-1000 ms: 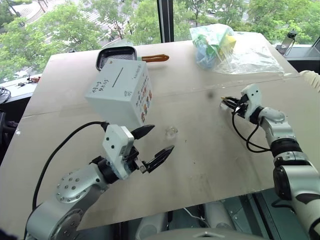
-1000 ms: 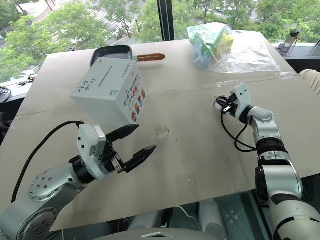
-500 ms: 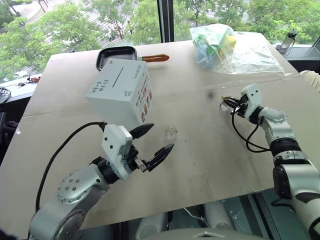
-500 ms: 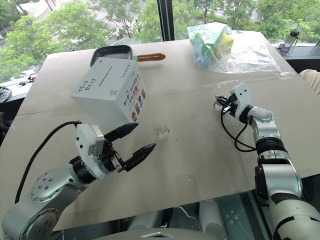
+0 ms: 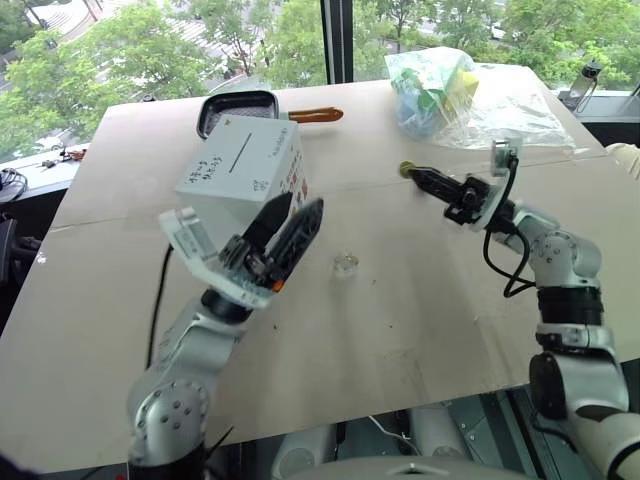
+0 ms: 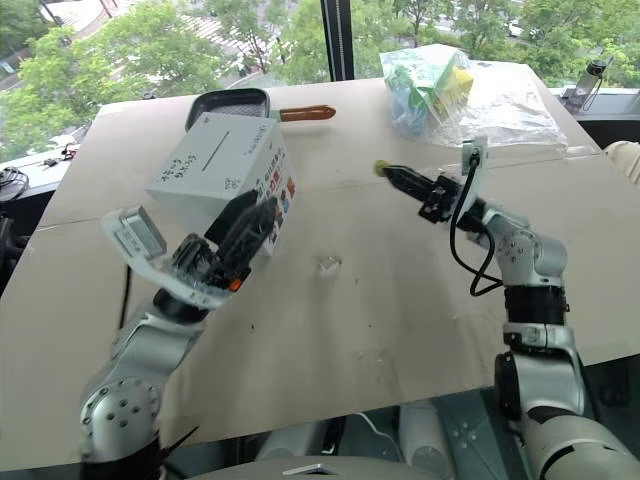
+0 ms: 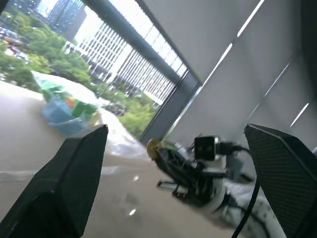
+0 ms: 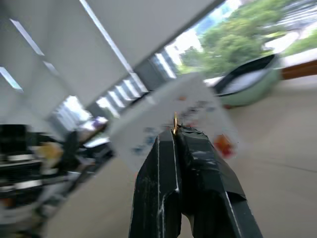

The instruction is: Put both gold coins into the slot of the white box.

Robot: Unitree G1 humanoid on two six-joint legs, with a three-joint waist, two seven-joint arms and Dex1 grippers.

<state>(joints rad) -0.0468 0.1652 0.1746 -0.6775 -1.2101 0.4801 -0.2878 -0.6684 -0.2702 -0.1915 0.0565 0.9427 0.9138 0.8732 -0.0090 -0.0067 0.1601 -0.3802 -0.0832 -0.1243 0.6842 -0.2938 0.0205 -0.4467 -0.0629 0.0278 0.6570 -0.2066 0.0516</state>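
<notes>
My left gripper should grab the gold coin by its exposed outer edge (image 5: pixel 403 168) (image 7: pixel 151 147) next, because my right gripper's fingers cover one side of the coin.
The white box (image 5: pixel 243 172) stands on the table at the back left, its slot (image 5: pixel 236 155) a thin dark line on top. My right gripper (image 5: pixel 414 174) hangs in the air to the right of the box, pointing at it, shut on a yellowish gold coin (image 5: pixel 407 168). In the right wrist view the coin (image 8: pixel 175 123) sticks up edge-on from the shut fingertips, with the box (image 8: pixel 198 106) behind. A small, glassy lump (image 5: pixel 346 264) lies on the table in front of the box. Raised at the box's front right corner, my left gripper (image 5: pixel 300 206) is open and empty.
Behind the box sits a black pan (image 5: pixel 237 103) with an orange handle (image 5: pixel 315 115). A clear bag of coloured things (image 5: pixel 450 88) lies at the back right. The table's front edge (image 5: pixel 420 395) runs close to me.
My right gripper rose off the table and swung left toward the box with the coin. The left arm lifted and rolled, so its open fingers now point up beside the box.
</notes>
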